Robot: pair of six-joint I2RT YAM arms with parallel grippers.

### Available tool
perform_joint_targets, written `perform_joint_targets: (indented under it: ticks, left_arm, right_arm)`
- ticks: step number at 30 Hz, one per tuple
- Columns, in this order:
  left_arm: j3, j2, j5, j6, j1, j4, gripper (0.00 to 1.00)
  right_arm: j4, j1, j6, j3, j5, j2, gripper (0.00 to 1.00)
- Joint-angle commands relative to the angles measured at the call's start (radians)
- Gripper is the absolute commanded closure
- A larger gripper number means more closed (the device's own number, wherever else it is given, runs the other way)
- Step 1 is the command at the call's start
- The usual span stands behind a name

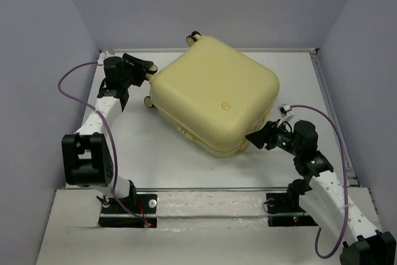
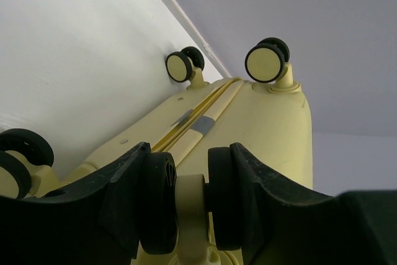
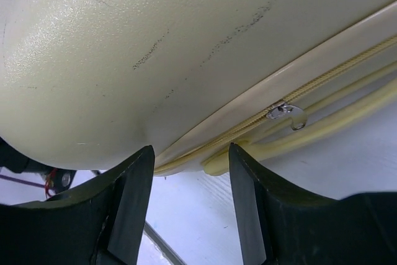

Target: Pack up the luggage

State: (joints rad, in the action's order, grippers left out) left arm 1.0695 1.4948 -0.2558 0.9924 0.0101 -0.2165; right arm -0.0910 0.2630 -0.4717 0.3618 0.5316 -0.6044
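The suitcase lies flat and the black caster wheel would stay joined at its corner, so my left gripper should open now.
The luggage is a pale-yellow hard-shell suitcase lying flat and closed on the table, turned at an angle, with a round emblem on top. My left gripper is at its far-left corner. In the left wrist view it is shut on a black caster wheel, one finger on each side of the twin wheel. Two more wheels stick up beyond. My right gripper is at the near-right corner. Its jaws stand apart just under the zip seam, near the metal zip pull, with only table between them.
The white table is boxed in by grey walls on three sides, with a raised rail along the right. Purple cables loop from both arms. The suitcase fills most of the middle.
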Motion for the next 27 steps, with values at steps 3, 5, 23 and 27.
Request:
perform_joint_targets:
  ticks: [3,5,23,27]
  left_arm:
    - [-0.013,-0.01,-0.111,-0.104,0.011,-0.087,0.71]
    - [-0.032,-0.028,-0.074,-0.12,0.013,-0.087,0.37]
    - [-0.243,-0.591,0.121,-0.296,0.046,0.104,0.05]
    - [-0.488,-0.784,0.058,-0.287,0.125,0.155,0.19]
  right_arm:
    - [-0.131,0.001,0.002,0.078,-0.207,0.11,0.41]
    - [-0.17,0.001,-0.016,0.081,-0.261,0.13,0.41]
    - [0.279,0.001,0.068,-0.033,-0.314,-0.112,0.66]
    - [0.376,0.001,0.073,-0.092,-0.297,-0.163,0.67]
